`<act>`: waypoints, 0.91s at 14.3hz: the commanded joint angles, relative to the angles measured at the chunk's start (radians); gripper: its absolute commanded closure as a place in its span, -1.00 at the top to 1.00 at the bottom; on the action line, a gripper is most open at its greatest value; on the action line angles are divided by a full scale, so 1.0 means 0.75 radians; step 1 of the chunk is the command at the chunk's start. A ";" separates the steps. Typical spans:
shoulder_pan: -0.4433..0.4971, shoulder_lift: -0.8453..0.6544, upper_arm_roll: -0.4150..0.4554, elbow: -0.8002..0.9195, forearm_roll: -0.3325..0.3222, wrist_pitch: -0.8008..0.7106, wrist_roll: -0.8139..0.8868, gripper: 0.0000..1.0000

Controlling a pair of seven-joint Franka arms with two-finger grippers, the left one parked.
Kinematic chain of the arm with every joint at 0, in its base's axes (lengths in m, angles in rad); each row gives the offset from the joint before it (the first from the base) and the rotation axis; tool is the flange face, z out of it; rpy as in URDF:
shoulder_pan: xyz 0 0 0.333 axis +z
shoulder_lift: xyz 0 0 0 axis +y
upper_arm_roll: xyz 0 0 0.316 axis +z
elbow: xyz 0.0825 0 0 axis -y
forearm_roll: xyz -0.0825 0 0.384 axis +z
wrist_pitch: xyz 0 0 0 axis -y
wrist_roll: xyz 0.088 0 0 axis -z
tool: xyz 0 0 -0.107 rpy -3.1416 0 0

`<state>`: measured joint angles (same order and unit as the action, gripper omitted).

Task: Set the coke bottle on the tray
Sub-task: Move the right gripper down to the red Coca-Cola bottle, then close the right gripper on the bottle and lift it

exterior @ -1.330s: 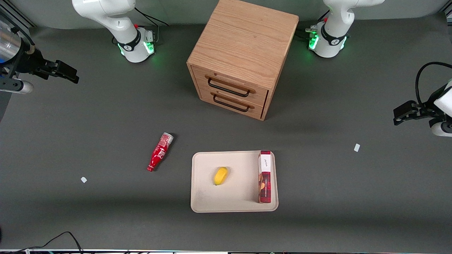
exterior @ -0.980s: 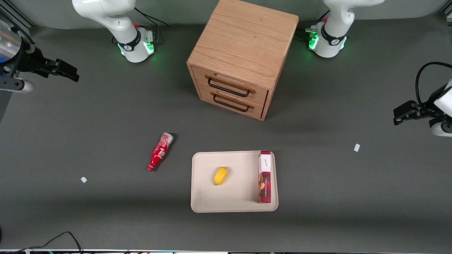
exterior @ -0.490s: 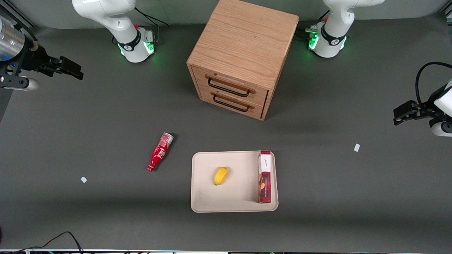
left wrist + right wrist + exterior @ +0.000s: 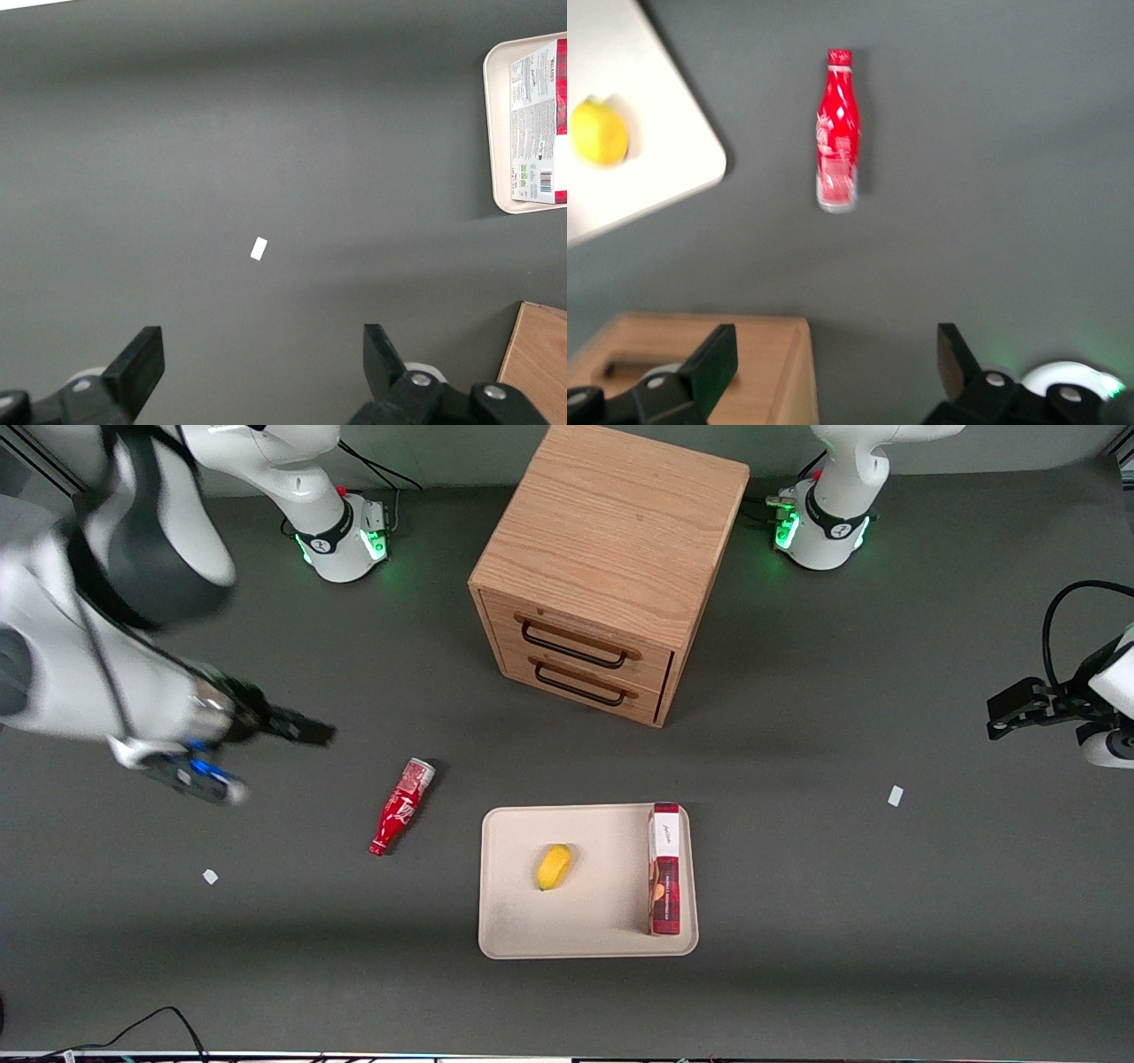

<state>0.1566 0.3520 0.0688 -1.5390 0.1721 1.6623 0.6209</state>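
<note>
Next, my right gripper grabs the bottle by its body with the white script [image 4: 401, 804] [image 4: 837, 149], to place the coke bottle on the tray.
The coke bottle [image 4: 400, 806] is a slim red bottle with white script. It lies on its side on the grey table beside the tray, its red cap nearer the front camera, its silvery base toward the cabinet. It also shows in the right wrist view [image 4: 836, 133]. The cream tray [image 4: 514, 921] holds a lemon and a red-and-white box; its corner shows in the right wrist view [image 4: 673, 177]. My right gripper [image 4: 310, 732] hangs above the table, open and empty, a short way from the bottle's base toward the working arm's end. Its fingers [image 4: 713, 363] stand wide apart.
A wooden drawer cabinet [image 4: 611, 567] with two black handles stands farther from the front camera than the tray. A yellow lemon [image 4: 555, 866] and a red-and-white box [image 4: 664, 868] lie on the tray. Small white scraps [image 4: 210, 876] lie on the table.
My right arm has swung fast from the table's edge toward the bottle, coming nearer the front camera. The bottle, tray and cabinet have not moved.
</note>
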 commanded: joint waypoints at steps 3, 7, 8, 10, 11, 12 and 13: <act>0.030 0.181 0.017 -0.255 -0.062 0.536 0.082 1.00; 0.033 0.289 0.017 -0.369 -0.088 0.808 0.103 1.00; 0.033 0.310 0.017 -0.388 -0.088 0.845 0.105 1.00; 0.035 0.328 0.017 -0.429 -0.088 0.931 0.107 1.00; 0.039 0.336 0.019 -0.439 -0.088 0.962 0.107 0.85; 0.041 0.343 0.019 -0.439 -0.088 0.964 0.107 -0.05; 0.043 0.351 0.019 -0.439 -0.088 0.966 0.105 -0.99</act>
<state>0.1770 0.6179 0.0836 -1.8562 0.1299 2.3641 0.6659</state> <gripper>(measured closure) 0.066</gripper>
